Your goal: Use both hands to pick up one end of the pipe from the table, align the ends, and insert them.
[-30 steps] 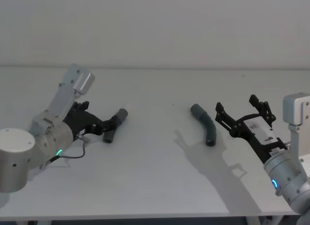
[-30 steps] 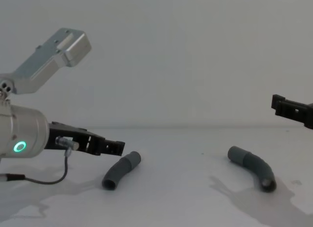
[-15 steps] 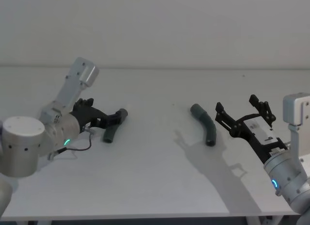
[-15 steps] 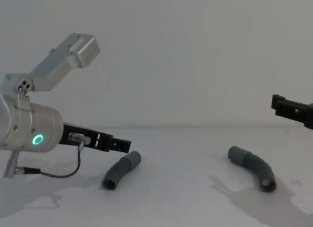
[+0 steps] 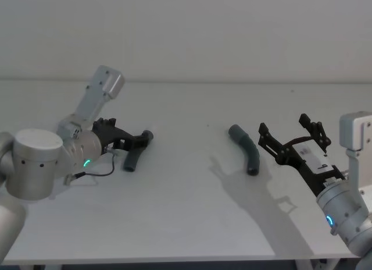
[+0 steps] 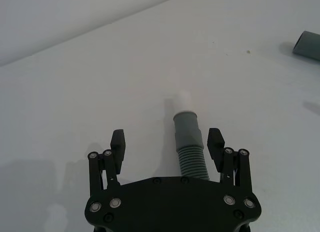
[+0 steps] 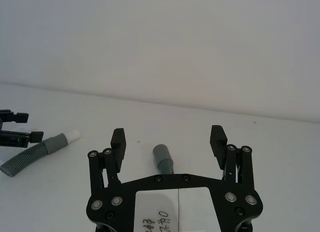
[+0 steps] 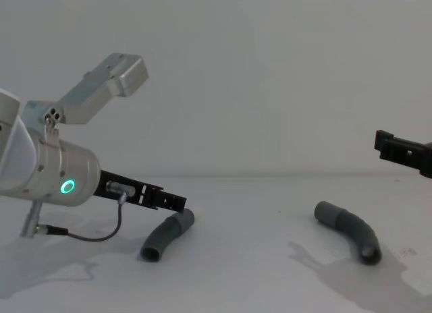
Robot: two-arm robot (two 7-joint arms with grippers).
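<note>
My left gripper picks up the pipe by its smooth collar [image 8: 180,219] next, leaving the dark grey pipe piece's white tip free for the other pipe piece [image 8: 349,225].
The longer ribbed pipe piece [image 5: 133,156] lies on the table [image 5: 174,212] at the left. My left gripper [image 5: 138,140] is low over its far end, open. In the left wrist view the ribbed piece [image 6: 189,144] runs between the open fingers [image 6: 215,140], close to one of them, with its collar and white tip [image 6: 182,99] poking out past them. The shorter bent piece [image 5: 246,149] lies at the right centre. My right gripper [image 5: 285,129] hangs open just right of it, above the table, holding nothing. The short piece's collar end [image 7: 162,155] shows between its open fingers.
The table's far edge meets a plain wall. A thin black cable [image 5: 99,172] loops from the left wrist to the gripper, above the table. Bare surface lies between the two pieces and in front of them. From the chest, both pieces [image 8: 166,235] [image 8: 350,228] lie flat.
My left arm has swung forward and its gripper has slid along the ribbed piece, so the fingers now straddle its collar end. The right arm and both pieces have not moved.
</note>
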